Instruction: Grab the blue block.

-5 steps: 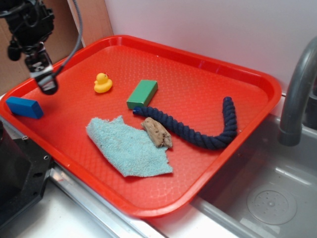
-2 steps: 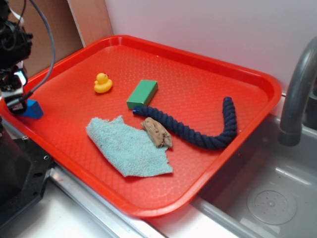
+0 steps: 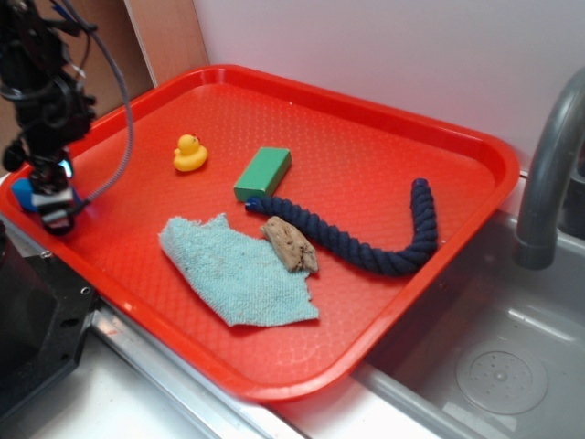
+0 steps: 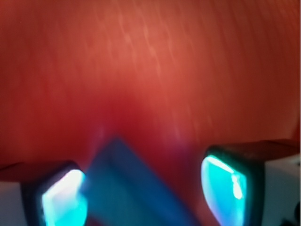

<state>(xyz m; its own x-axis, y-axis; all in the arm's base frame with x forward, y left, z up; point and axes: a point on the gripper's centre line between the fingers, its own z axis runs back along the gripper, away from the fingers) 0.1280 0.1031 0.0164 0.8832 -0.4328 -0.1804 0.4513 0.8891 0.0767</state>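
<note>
The gripper grabs the blue block across its long sides at one end (image 4: 129, 188) next.
The blue block (image 3: 22, 195) lies at the left edge of the red tray (image 3: 366, 155); only its left end shows behind my gripper (image 3: 55, 216). My gripper stands over it, pointing down, low at the tray surface. In the wrist view the blue block (image 4: 127, 181) lies slantwise between my open fingers. It touches the left fingertip (image 4: 63, 197), and a gap of red tray separates it from the right fingertip (image 4: 225, 183). The gripper (image 4: 145, 192) is open around the block, not shut on it.
On the tray are a yellow duck (image 3: 189, 153), a green block (image 3: 263, 173), a dark navy rope (image 3: 366, 249), a light blue towel (image 3: 238, 270) and a brown lump (image 3: 291, 243). A grey faucet (image 3: 548, 174) and a sink (image 3: 494, 366) are at the right.
My gripper has moved from above the tray's far left down and forward onto the blue block. The block, fully visible a second ago, is now mostly covered by the gripper.
</note>
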